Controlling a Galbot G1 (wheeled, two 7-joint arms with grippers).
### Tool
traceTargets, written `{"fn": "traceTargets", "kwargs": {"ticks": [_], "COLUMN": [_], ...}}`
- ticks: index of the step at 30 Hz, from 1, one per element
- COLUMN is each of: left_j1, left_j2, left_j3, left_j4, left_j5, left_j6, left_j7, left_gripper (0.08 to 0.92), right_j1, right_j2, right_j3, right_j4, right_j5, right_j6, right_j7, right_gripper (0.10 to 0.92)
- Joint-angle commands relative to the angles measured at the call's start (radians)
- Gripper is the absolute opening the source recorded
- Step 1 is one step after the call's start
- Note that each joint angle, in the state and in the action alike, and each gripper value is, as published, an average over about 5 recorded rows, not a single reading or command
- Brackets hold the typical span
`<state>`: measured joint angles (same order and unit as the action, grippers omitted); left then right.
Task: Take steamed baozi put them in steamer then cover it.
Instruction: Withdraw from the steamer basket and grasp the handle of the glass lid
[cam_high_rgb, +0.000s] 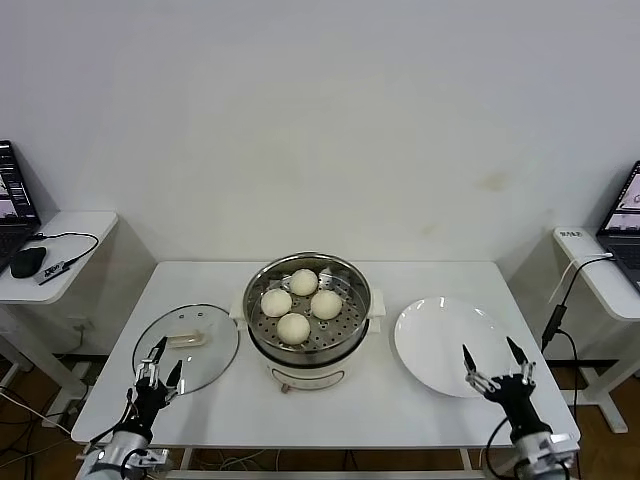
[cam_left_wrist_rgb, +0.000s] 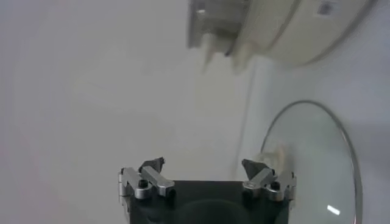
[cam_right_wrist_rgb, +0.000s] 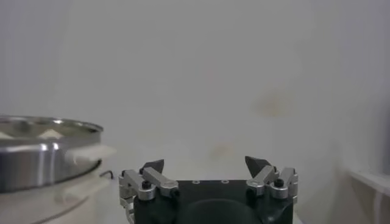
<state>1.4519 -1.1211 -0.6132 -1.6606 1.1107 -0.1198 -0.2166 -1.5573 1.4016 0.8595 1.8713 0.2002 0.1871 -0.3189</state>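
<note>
The left gripper will next pick up the glass lid by its cream handle (cam_high_rgb: 187, 340), and the lid will then cover the steamer full of baozi (cam_high_rgb: 293, 327).
Several steamed baozi (cam_high_rgb: 293, 327) lie on the perforated tray inside the steamer (cam_high_rgb: 345, 345), which stands mid-table. The cover (cam_high_rgb: 210, 360), a glass lid with a cream handle (cam_high_rgb: 187, 340), lies flat on the table to the steamer's left. My left gripper (cam_high_rgb: 165, 358) hovers open and empty over the lid's near edge. In the left wrist view the left gripper (cam_left_wrist_rgb: 203, 162) shows spread jaws, with the lid (cam_left_wrist_rgb: 311, 158) and the steamer's base (cam_left_wrist_rgb: 274, 30) beyond it. My right gripper (cam_high_rgb: 488, 347) stands open and empty at the near right of the plate. The right wrist view shows that gripper (cam_right_wrist_rgb: 205, 161) with the steamer (cam_right_wrist_rgb: 42, 152) off to one side.
An empty white plate (cam_high_rgb: 430, 340) lies right of the steamer. Side tables with laptops and cables flank the table: one at the left (cam_high_rgb: 70, 235), one at the right (cam_high_rgb: 600, 265). A white wall stands behind.
</note>
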Motion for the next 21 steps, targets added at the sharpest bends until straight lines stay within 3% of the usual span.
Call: {"fn": "traceTargets", "kwargs": {"ticks": [1,21], "left_j1": [-0.225,-0.457], "left_j2": [0.056,0.044], "left_j3": [0.078,0.161], "left_j4": [0.211,0.478], "left_j5": [0.122,0.109], "left_j6": [-0.011,-0.012], "left_j7": [0.015,0.018], "left_gripper": [0.823,0.823], "right_j1": [-0.080,-0.098], "right_j2": [0.062,0.095], "right_j3": [0.056,0.053], "right_j4": [-0.010,-0.015], "right_j5": [-0.027,-0.047], "right_j6": [0.032,0.043], "right_j7": [-0.012,-0.023], "right_gripper": [0.823,0.823]}}
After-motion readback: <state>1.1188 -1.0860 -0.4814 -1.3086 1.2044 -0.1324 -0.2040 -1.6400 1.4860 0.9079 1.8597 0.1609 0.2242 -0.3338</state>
